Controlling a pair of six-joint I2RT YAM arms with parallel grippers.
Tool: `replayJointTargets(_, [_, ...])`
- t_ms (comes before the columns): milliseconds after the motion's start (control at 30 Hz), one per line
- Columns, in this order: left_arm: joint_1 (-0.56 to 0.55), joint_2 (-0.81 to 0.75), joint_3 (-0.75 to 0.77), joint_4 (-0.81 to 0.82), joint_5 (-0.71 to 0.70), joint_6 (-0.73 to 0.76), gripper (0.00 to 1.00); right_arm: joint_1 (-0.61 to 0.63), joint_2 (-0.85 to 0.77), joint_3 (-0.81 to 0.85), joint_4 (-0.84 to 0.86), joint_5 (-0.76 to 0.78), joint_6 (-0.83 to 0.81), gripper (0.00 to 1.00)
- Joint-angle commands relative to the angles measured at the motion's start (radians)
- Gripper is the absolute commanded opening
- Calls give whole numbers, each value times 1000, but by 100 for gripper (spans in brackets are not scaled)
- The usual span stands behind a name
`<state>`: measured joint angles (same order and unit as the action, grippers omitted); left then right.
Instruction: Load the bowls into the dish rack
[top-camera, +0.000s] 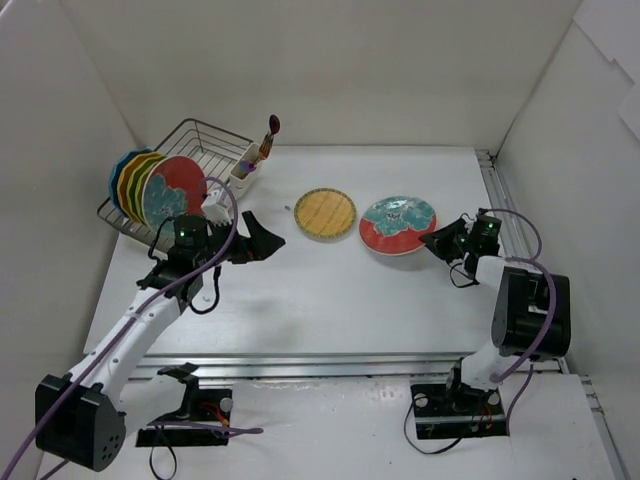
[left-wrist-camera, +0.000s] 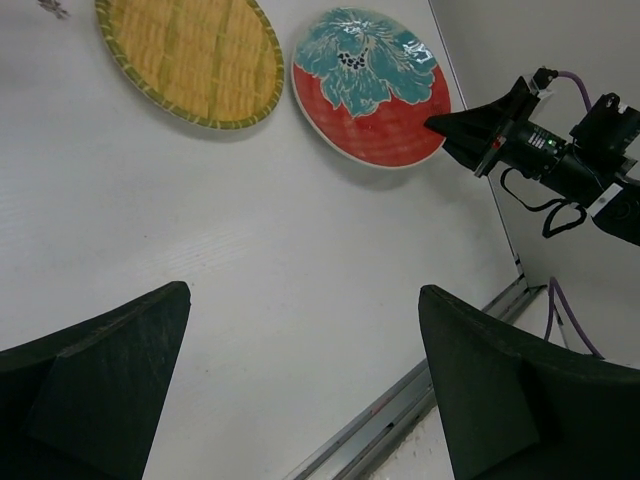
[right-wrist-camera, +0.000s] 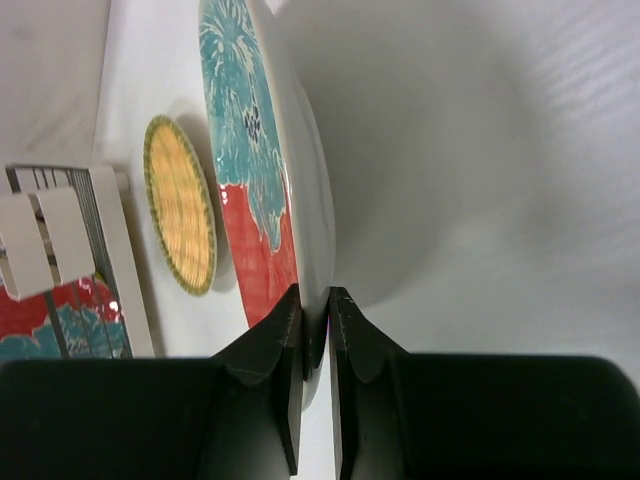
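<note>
The left gripper grabs the red-and-teal bowl by its rim opposite my right gripper next, to load it upright into the dish rack.
The silver wire dish rack stands at the back left. Several bowls stand upright in it: blue, orange, green, and a red-and-teal one at the front. A tan woven bowl lies on the table, and a second red-and-teal bowl is held up off it. My right gripper is shut on the right rim of that bowl; the wrist view shows the rim pinched between the fingers at the gripper. My left gripper is open and empty just right of the rack, over bare table in its wrist view.
A white utensil cup with a brush in it hangs on the rack's right corner. White walls close in the table at the back and both sides. A metal rail runs along the near edge.
</note>
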<state>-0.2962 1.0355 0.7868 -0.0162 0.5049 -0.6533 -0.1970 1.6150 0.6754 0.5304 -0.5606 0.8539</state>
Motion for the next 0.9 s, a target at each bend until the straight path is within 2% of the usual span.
replayJointTargets(0, [-27,27,26,156,30,-43,92,-1,-202,-10,111,-150,0,0])
replayJointTargets(300, [-93,176,95,228,49,-83,91,-2,-489,-68,100,-309,39,0])
replayJointTargets(467, [-115,280,156,301,78,-108,90,-1,-524,-56,86,-453,45,0])
replayJointTargets(667, [-155,422,278,352,167,-115,86,2,-560,-60,77,-522,37,0])
replayJointTargets(867, [-199,549,379,337,205,-118,82,13,-596,-54,75,-565,30,0])
